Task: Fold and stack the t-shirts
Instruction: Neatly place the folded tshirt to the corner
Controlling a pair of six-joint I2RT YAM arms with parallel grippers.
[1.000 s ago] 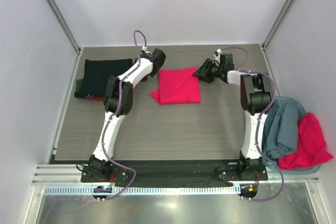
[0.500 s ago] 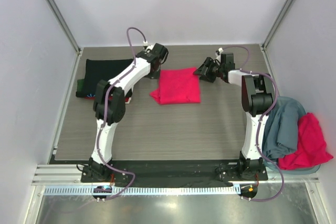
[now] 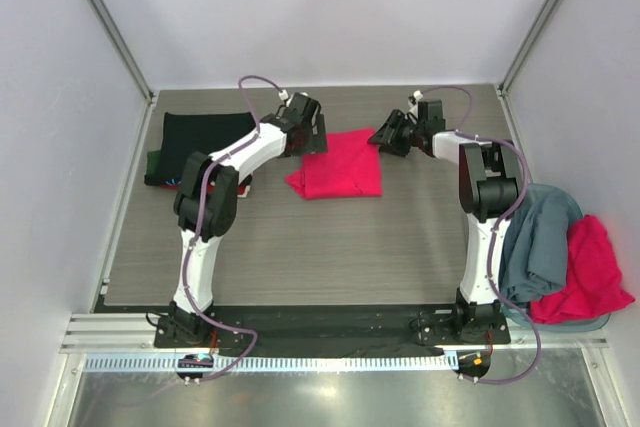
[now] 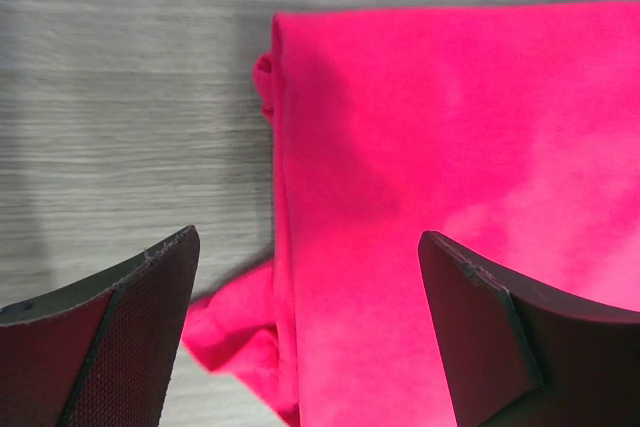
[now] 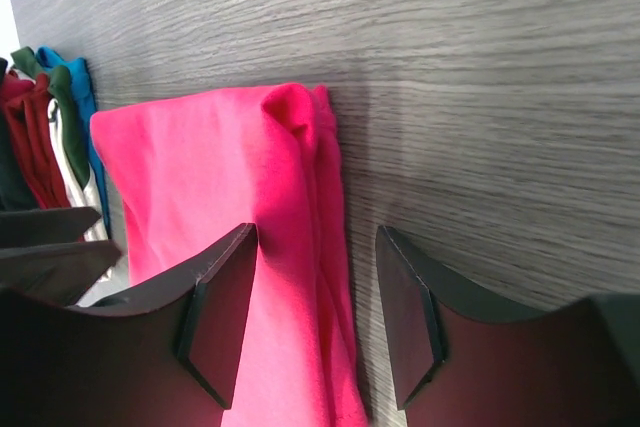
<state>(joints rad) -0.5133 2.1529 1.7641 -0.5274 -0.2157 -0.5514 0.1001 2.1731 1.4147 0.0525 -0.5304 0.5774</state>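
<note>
The robot's left gripper needs to grab the folded pinkish-red t-shirt's far corner nearest the stack (image 3: 312, 147) (image 4: 295, 79) next, so that the t-shirt can be stacked while stretched between both grippers.
A folded pinkish-red t-shirt (image 3: 338, 162) lies flat on the table's middle back. My left gripper (image 3: 312, 133) is open at its far left corner; the left wrist view shows its jaws (image 4: 310, 332) wide apart over the shirt's (image 4: 450, 147) left edge, holding nothing. My right gripper (image 3: 386, 137) is open at the shirt's far right corner; in the right wrist view (image 5: 315, 317) its jaws straddle the shirt's (image 5: 200, 177) folded right edge, not closed on it. A stack of folded shirts (image 3: 200, 142), black on top, lies at the back left.
A loose heap lies in a basket at the table's right edge: a grey-blue shirt (image 3: 540, 232) and a pinkish-red one (image 3: 590, 272). The stack's red, green and blue edges (image 5: 45, 112) show at the left of the right wrist view. Walls enclose the table on three sides.
My left gripper has swung right from beside the black stack to the pink shirt's far left corner. The right gripper has barely moved.
</note>
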